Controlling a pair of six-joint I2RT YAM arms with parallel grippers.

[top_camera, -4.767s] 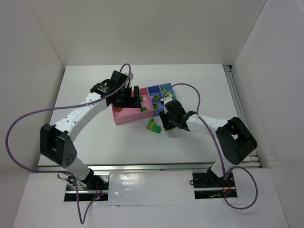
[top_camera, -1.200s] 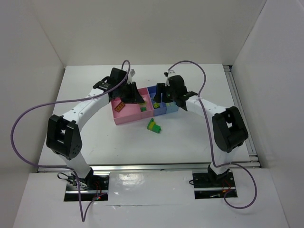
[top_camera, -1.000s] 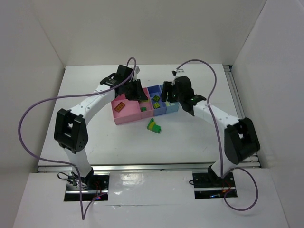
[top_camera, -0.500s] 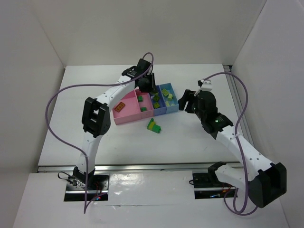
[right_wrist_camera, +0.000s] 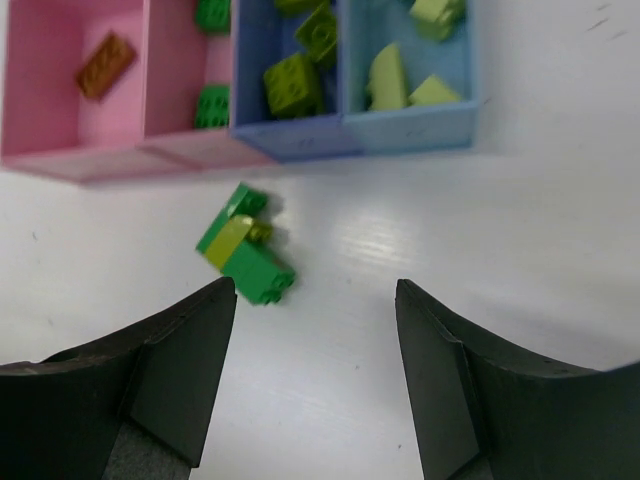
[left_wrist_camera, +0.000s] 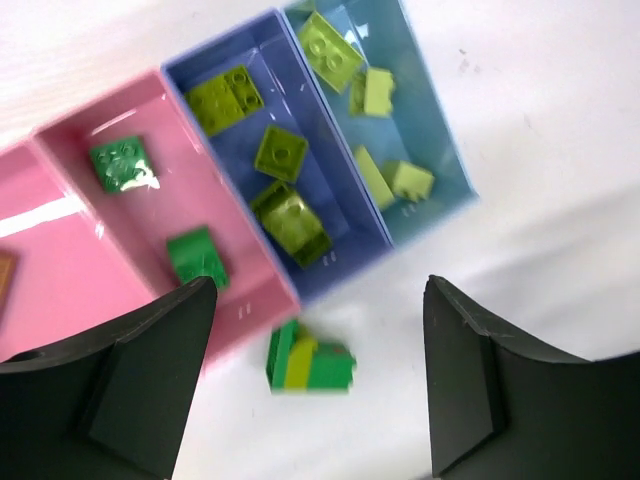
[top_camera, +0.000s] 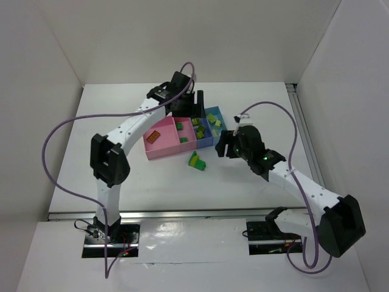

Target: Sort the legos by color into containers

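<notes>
The robot's right gripper will next grab the stack by its end green lego farthest from the tray [top_camera: 200,165] [right_wrist_camera: 258,273], so the rest stays free to pull apart for sorting.
The containers [top_camera: 165,148] are one low tray at mid-table. An orange-brown brick [right_wrist_camera: 105,65] lies in the large pink bin. Dark green legos [left_wrist_camera: 120,163] are in the narrow pink one, lime legos [left_wrist_camera: 280,152] in the periwinkle one and pale yellow legos [left_wrist_camera: 375,92] in the light blue one. A stack of green and yellow legos [top_camera: 196,161] lies on the table just in front of the tray. My left gripper [top_camera: 195,109] hovers open over the tray's far side, holding nothing. My right gripper [top_camera: 227,148] stands open and empty right of the stack.
White walls enclose the table on three sides. A metal rail [top_camera: 302,131] runs along the right edge. Purple cables [top_camera: 67,128] loop above both arms.
My left gripper has moved right across the tray and opened wide. My right gripper has left the tray's blue end and moved to the front right of it.
</notes>
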